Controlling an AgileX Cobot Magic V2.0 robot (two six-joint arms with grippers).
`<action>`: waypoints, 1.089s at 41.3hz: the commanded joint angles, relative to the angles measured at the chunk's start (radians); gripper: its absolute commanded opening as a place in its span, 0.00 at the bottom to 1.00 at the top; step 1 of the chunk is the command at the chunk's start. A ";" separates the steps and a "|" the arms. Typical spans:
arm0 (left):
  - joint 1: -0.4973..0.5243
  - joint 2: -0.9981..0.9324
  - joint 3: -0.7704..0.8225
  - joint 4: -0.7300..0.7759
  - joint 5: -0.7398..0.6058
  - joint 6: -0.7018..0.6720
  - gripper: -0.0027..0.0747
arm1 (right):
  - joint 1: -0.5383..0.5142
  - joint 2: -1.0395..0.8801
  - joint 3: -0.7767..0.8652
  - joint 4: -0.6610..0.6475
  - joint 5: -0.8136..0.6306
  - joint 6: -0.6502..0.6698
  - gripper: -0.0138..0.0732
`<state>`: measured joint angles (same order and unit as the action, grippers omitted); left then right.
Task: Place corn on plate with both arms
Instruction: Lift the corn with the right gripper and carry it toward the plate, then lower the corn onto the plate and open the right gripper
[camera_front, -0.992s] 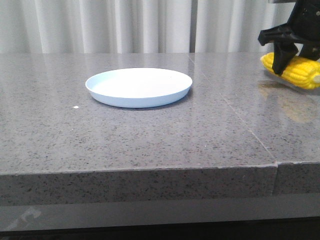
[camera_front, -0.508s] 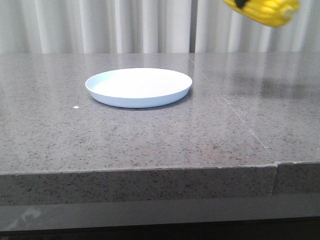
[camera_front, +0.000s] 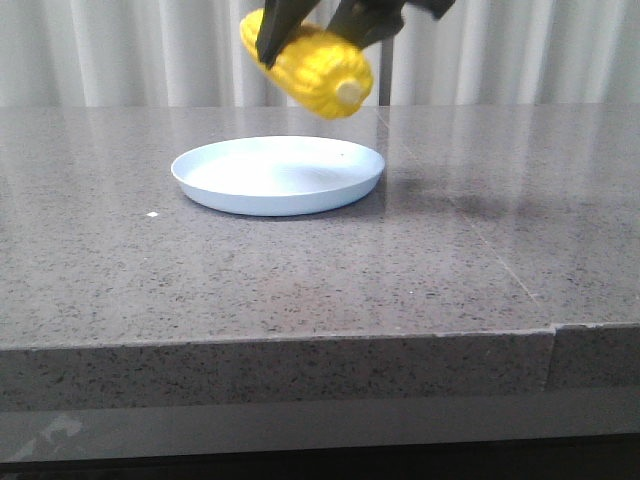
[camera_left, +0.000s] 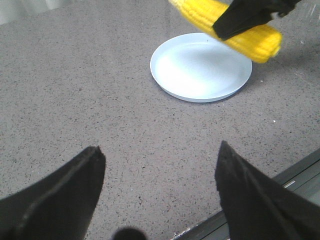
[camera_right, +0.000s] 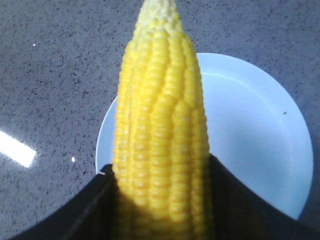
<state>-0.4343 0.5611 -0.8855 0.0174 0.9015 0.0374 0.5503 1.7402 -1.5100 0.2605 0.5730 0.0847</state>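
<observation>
The corn's lower end (camera_front: 345, 95) hangs above the pale blue plate (camera_front: 215, 183) in the front view and would drop if I opened now. The corn comes down with my right gripper first.
My right gripper (camera_front: 315, 25) is shut on the yellow corn (camera_front: 310, 68) and holds it in the air above the far part of the pale blue plate (camera_front: 215, 183). In the right wrist view the corn (camera_right: 160, 135) sits between the two black fingers (camera_right: 75, 215) with the plate (camera_right: 260, 140) under it. In the left wrist view the corn (camera_left: 250, 40) hangs over the plate (camera_left: 195, 75), clamped by the right gripper (camera_left: 240, 17). My left gripper (camera_left: 160, 155) is open and empty over bare table, some way from the plate.
The grey speckled stone table (camera_front: 300, 270) has a seam (camera_front: 480, 240) running toward its front right. White curtains (camera_front: 150, 50) hang behind. The table's front edge (camera_left: 280, 177) shows beside the left gripper.
My right gripper has lifted the corn off the table at the far right, carried it up and to the left, and lowered it over the plate. The plate has not moved.
</observation>
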 joint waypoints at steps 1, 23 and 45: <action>-0.007 0.006 -0.024 -0.006 -0.073 -0.009 0.63 | -0.001 -0.005 -0.034 0.034 -0.125 0.010 0.54; -0.007 0.006 -0.024 -0.006 -0.073 -0.009 0.63 | -0.002 0.107 -0.034 -0.041 -0.252 0.006 0.81; -0.007 0.006 -0.024 -0.006 -0.073 -0.009 0.63 | -0.002 -0.191 -0.029 -0.269 0.146 -0.002 0.86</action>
<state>-0.4343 0.5611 -0.8855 0.0174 0.9015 0.0374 0.5503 1.6664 -1.5100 0.0560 0.6613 0.0923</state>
